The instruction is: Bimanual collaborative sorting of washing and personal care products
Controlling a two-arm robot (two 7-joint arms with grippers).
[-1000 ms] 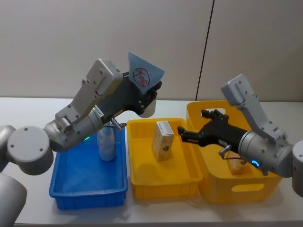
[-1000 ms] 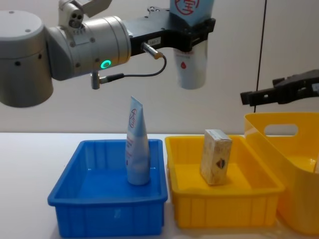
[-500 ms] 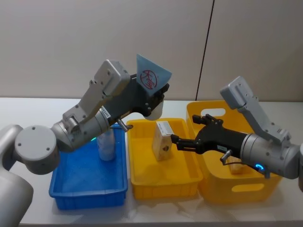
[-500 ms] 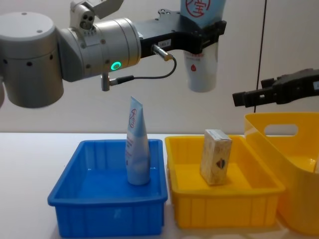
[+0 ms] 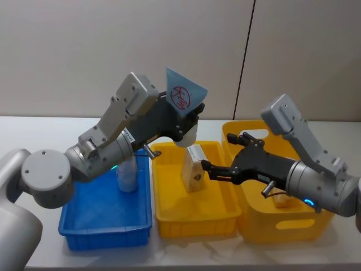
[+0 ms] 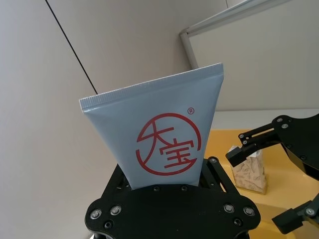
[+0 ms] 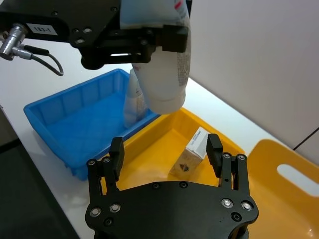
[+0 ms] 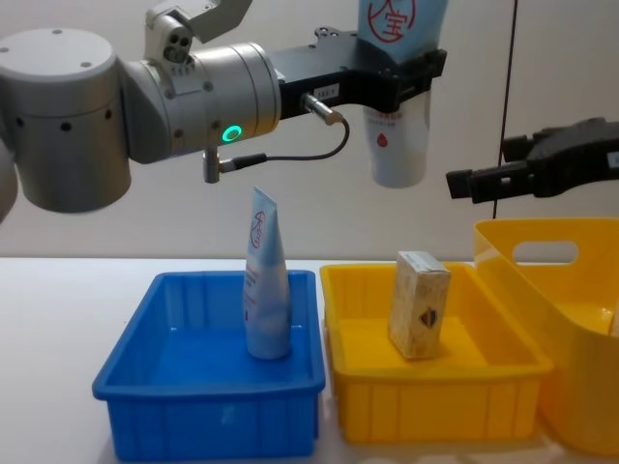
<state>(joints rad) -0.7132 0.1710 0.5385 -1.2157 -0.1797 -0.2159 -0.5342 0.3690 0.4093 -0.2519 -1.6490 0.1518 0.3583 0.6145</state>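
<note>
My right gripper grabs the light-blue tube by its white lower end (image 5: 185,139) next, to sort it into the yellow basket.
My left gripper (image 5: 183,123) is shut on a light-blue and white tube (image 5: 184,98) with a red circle logo (image 6: 167,148), held high over the inner edge of the yellow tray; its white lower end hangs down (image 8: 398,145). My right gripper (image 5: 221,153) is open just right of the tube, fingers spread (image 7: 116,152) and pointing at it without touching. A slim blue-white tube (image 8: 264,280) stands upright in the blue bin (image 8: 208,425). A beige carton (image 8: 419,304) stands in the yellow tray (image 8: 435,416).
A taller yellow basket (image 5: 293,226) with handle slots stands at the right, with another beige carton (image 5: 280,197) inside under my right arm. The bins sit side by side near the white table's front edge (image 5: 186,257). A wall rises close behind.
My left arm carried the tube slightly rightward, over the yellow tray. My right gripper reached leftward, closing the gap to the tube.
</note>
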